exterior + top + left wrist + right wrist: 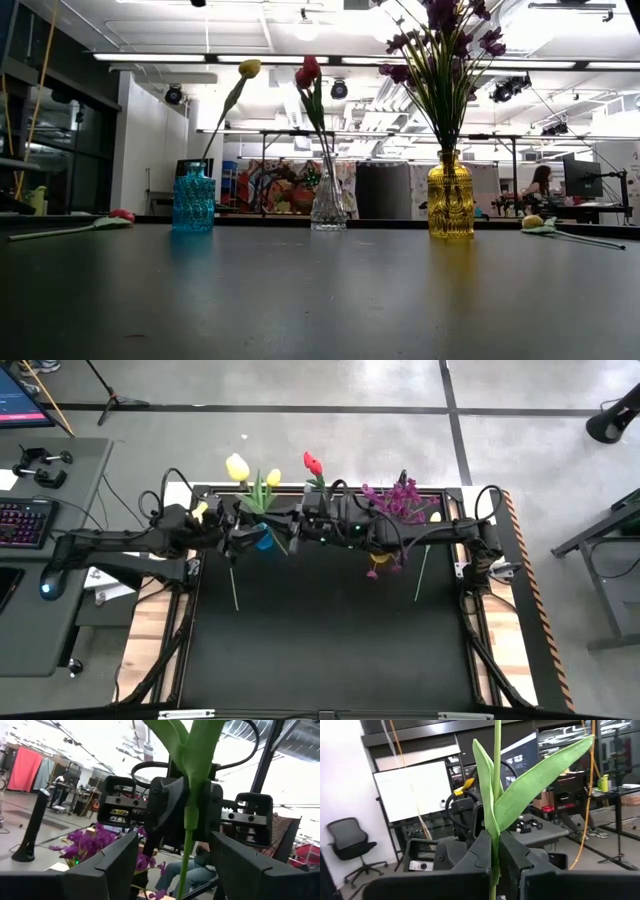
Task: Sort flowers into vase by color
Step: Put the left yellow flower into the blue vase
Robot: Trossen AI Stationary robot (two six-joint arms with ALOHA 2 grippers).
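Observation:
The left gripper grabs the tulip's green stem below the leaves next, to sort the yellow tulip into the blue vase [264, 537].
Three vases stand in a row: a blue vase [193, 200] with one yellow tulip [250, 68], a clear vase [328, 203] with red tulips [308, 72], and a yellow vase [450, 196] with purple sprigs [445, 35]. Both grippers are raised above them and face each other. My right gripper [494, 847] [302, 526] is shut on a leafy green stem, which looks like that of the second yellow tulip [272, 478]. My left gripper [174, 840] [258, 528] is open, one finger on either side of that stem [186, 845], apart from it. My right gripper pinches the green stem [494, 837] between its two fingers, just below where the two leaves [520, 800] branch off. The fingers lie across the stem. The stem stands upright and is lifted clear; the bloom is above the wrist picture.
Two more flowers lie on the black table: one with a red bloom [120, 215] toward the left edge, stem [235, 585], and one with a yellow bloom [533, 222] toward the right edge, stem [420, 575]. A desk with a keyboard [22, 522] stands left of the table.

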